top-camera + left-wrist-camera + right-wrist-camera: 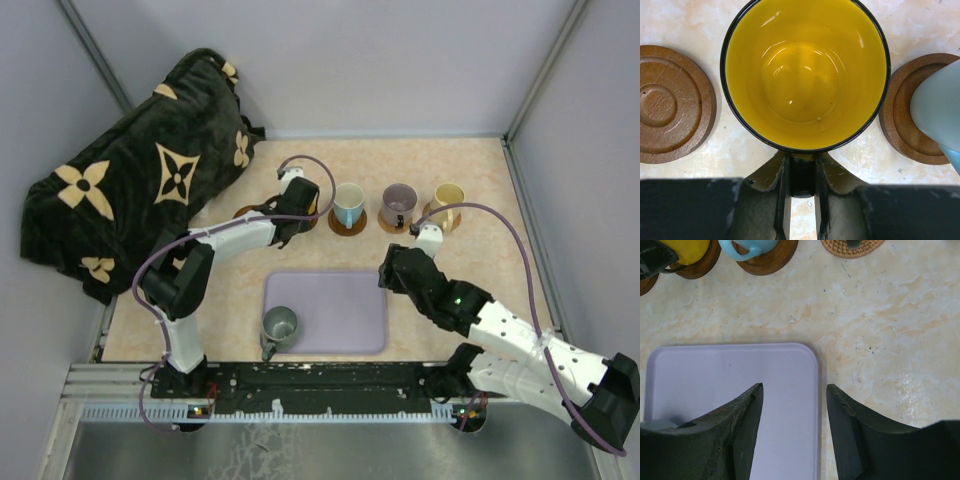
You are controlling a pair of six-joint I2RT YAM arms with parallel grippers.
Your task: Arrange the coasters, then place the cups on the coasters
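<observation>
The yellow cup would land upright, as its base is over the brown coaster. My left gripper needs to open.
From above, the yellow cup (805,75) fills the left wrist view, and my left gripper (802,161) is shut on its dark handle. The right wrist view shows this cup (686,249) over a brown coaster (702,266). A bare coaster (670,105) lies to its left. On its right, a light blue cup (348,203) stands on a coaster (910,112). Further right, the purple-grey cup (398,205) and the beige cup (447,203) each stand on a coaster. A grey-green cup (279,326) sits at the lavender tray's near left corner. My right gripper (794,390) hangs open over the tray's right edge.
The lavender tray (340,310) lies in the middle near the arms. A dark cushion with tan flowers (140,180) fills the back left corner. Grey walls close off the back and both sides. A woven coaster (852,247) lies under the purple-grey cup.
</observation>
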